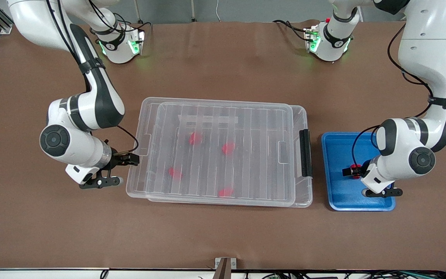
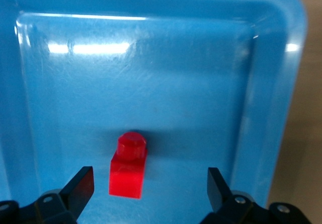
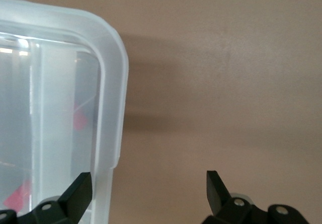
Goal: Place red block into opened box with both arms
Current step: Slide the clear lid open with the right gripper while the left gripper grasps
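My left gripper should go about 4 cm across, toward the red block, and about 3 cm lower before it closes. My fingers are above the red block (image 1: 355, 166) and would miss it now.
A small red block (image 2: 129, 166) with a round nub lies on the floor of the blue tray (image 1: 337, 155). My left gripper (image 2: 150, 186) hangs low near it, open, with the fingers not yet around it and neither touching it. In the front view the left gripper (image 1: 350, 171) partly covers the red block (image 1: 356, 168). The clear box (image 1: 145, 186) sits mid-table under its ribbed lid (image 1: 246, 128), which covers most of it. My right gripper (image 1: 130, 159) is open at the box's short end toward the right arm's end. One finger is over the box's rim (image 3: 108, 83), the other over bare table.
Several more red blocks show blurred through the lid, one of them (image 1: 228, 147) near the middle. A black latch (image 1: 305, 153) sits on the short end that faces the blue tray. Brown table surrounds both containers.
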